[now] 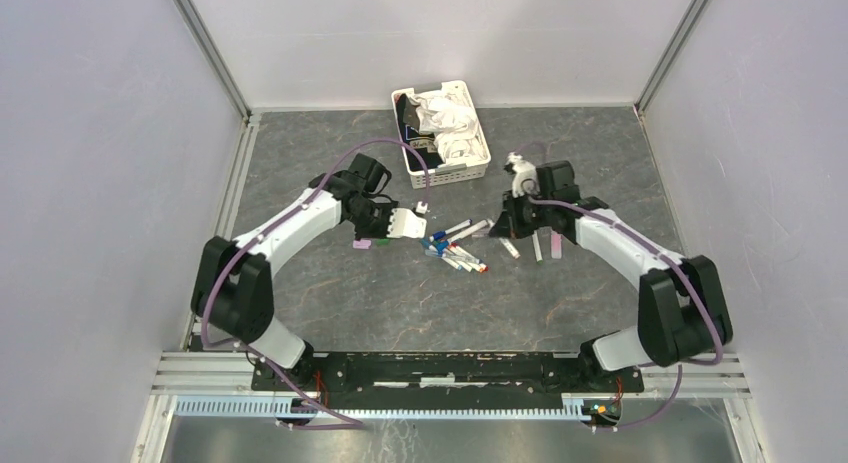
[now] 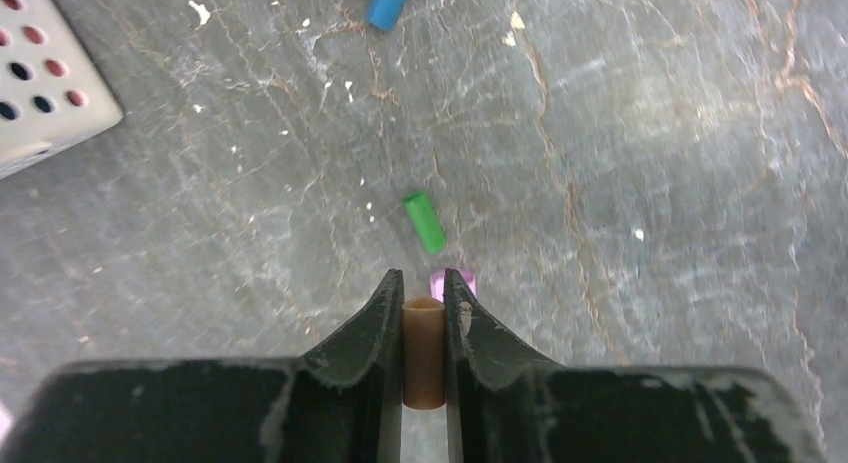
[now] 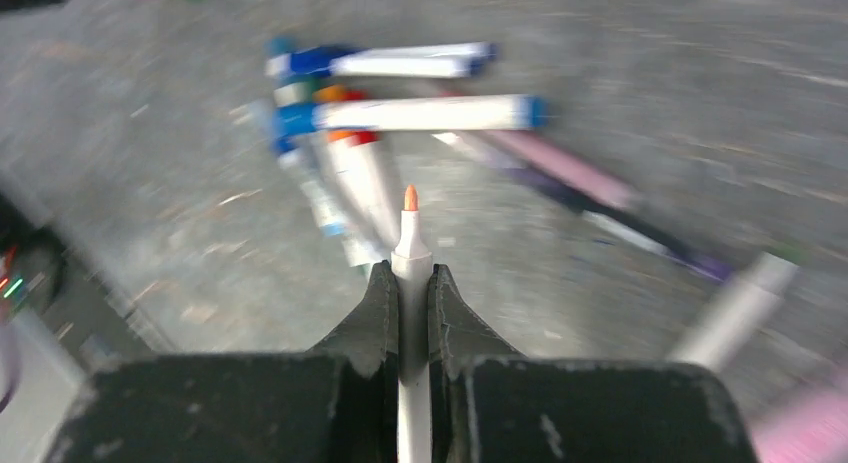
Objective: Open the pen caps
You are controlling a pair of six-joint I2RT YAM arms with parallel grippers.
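The brownish-orange pen cap still hangs above the table near the pink cap, so my left gripper should lower it about 7 cm and move it about 3 cm outward, to a spot beside the green cap (image 2: 424, 221), and keep hold of it until then. It's too early to let go.
My left gripper (image 2: 423, 283) is shut on a brownish-orange pen cap (image 2: 423, 353), held level between its fingers just above the table. On the table beyond it lie a green cap (image 2: 424, 221), a pink cap (image 2: 455, 281) and a blue cap (image 2: 389, 3). My right gripper (image 3: 411, 273) is shut on a white pen (image 3: 411, 248) whose bare orange tip (image 3: 410, 197) points forward. A heap of capped pens (image 3: 400, 113) lies ahead of it. From above, the left gripper (image 1: 405, 223) and right gripper (image 1: 510, 218) flank the pen heap (image 1: 455, 251).
A white holed basket (image 1: 470, 170) holding crumpled cloth stands at the back centre; its corner (image 2: 40, 83) shows at the left wrist view's upper left. A few loose pens (image 1: 537, 246) lie under the right arm. Grey walls close in both sides.
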